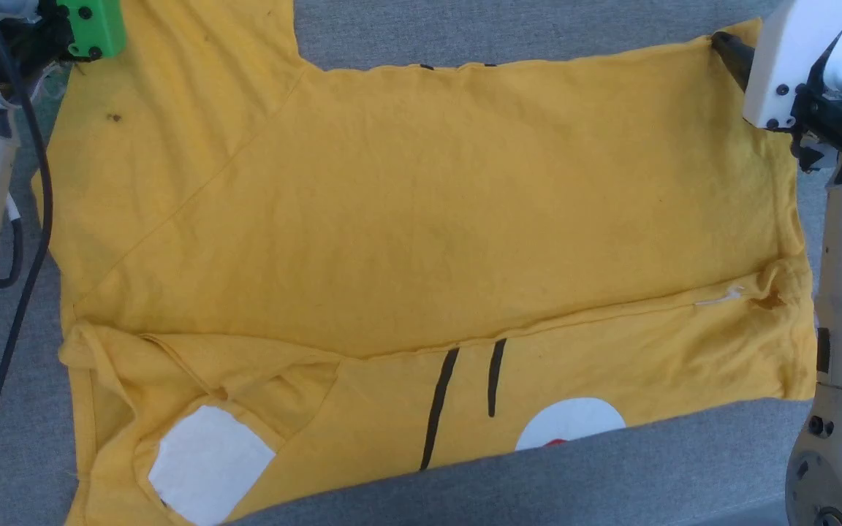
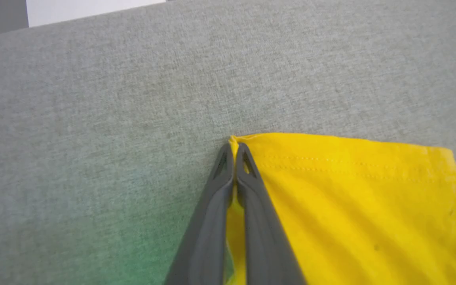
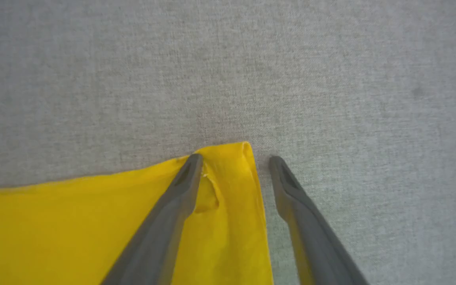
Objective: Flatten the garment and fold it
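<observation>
My right gripper pinches the garment by its creased hem corner next, because a small fold rises there while the plain panel lies flat.
The mustard-yellow garment lies spread on the grey cloth surface, plain side up. Its near strip is turned over, showing white patches, black lines and a bit of red. My left gripper is shut on a hemmed corner of the garment at the far left, under the green wrist housing. My right gripper is open and straddles the far right corner of the garment. One of its fingers rests on the cloth and the other lies on the bare surface beside it.
Grey fabric surface runs all around the shirt, with a bare strip along the near edge. A black cable hangs along my left arm. A small white tag and a little hole show near the right fold.
</observation>
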Controlling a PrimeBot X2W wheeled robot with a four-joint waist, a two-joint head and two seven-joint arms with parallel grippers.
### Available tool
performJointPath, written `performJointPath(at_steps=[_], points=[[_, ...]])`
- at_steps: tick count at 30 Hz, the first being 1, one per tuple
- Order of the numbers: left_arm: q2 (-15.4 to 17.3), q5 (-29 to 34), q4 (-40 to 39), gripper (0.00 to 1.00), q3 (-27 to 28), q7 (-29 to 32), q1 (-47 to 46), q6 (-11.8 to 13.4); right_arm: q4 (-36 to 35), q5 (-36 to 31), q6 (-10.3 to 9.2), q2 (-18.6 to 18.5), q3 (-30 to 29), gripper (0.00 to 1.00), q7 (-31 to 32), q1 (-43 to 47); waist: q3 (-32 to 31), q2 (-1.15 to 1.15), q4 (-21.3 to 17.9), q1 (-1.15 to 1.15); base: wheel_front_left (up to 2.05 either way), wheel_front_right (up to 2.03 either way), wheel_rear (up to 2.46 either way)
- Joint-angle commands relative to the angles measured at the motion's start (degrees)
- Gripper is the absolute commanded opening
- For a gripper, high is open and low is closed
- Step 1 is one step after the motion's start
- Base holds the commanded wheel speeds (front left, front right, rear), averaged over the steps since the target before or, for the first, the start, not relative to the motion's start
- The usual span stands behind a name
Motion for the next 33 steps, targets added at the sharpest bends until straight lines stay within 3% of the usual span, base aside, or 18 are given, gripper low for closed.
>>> performJointPath(at_steps=[1,3,7,12,16,22,33], points=[[0.3,-0.5,2.1,0.00,-1.0,0.5,2.2,-0.1,1.0,-0.7,-0.08,0.6,0.2,0.00,0.8,0.7,0.1,0.00,0.1,0.00,0.00,0.00,0.00],[0.3,-0.4,2.2,0.00,-1.1,-0.2,2.1,-0.4,0.4,-1.2,-0.08,0.7,0.4,0.00,0.7,0.8,0.0,0.00,0.2,0.00,0.00,0.00,0.00],[1.1,2.0,1.8,0.00,-1.6,-9.1,2.4,-3.5,-1.6,-0.6,-0.08,0.2,2.7,0.00,-6.1,2.9,-1.4,0.00,0.4,0.00,0.00,0.00,0.00],[0.6,3.6,-0.7,0.00,-0.8,-25.0,5.8,-7.0,-4.5,1.3,-0.08,-1.7,5.1,0.00,-18.3,7.4,-5.3,0.00,2.0,0.00,0.00,0.00,0.00],[-0.1,3.7,-3.9,0.00,0.1,-36.7,11.9,-8.3,-7.0,3.2,-0.08,-2.6,5.8,0.00,-28.1,12.6,-9.6,0.00,3.7,0.00,0.00,0.00,0.00],[-0.7,2.6,-10.9,0.00,1.7,-47.4,23.9,-6.6,-9.7,4.4,-0.08,-5.2,6.8,0.00,-37.8,21.2,-16.3,0.00,6.4,0.00,0.00,0.00,0.00],[1.1,-3.9,-25.1,0.00,3.0,-48.3,48.3,-0.8,-10.5,7.9,-0.08,-8.7,5.2,0.00,-41.8,34.3,-24.6,0.00,9.7,0.00,0.00,0.00,0.00]])
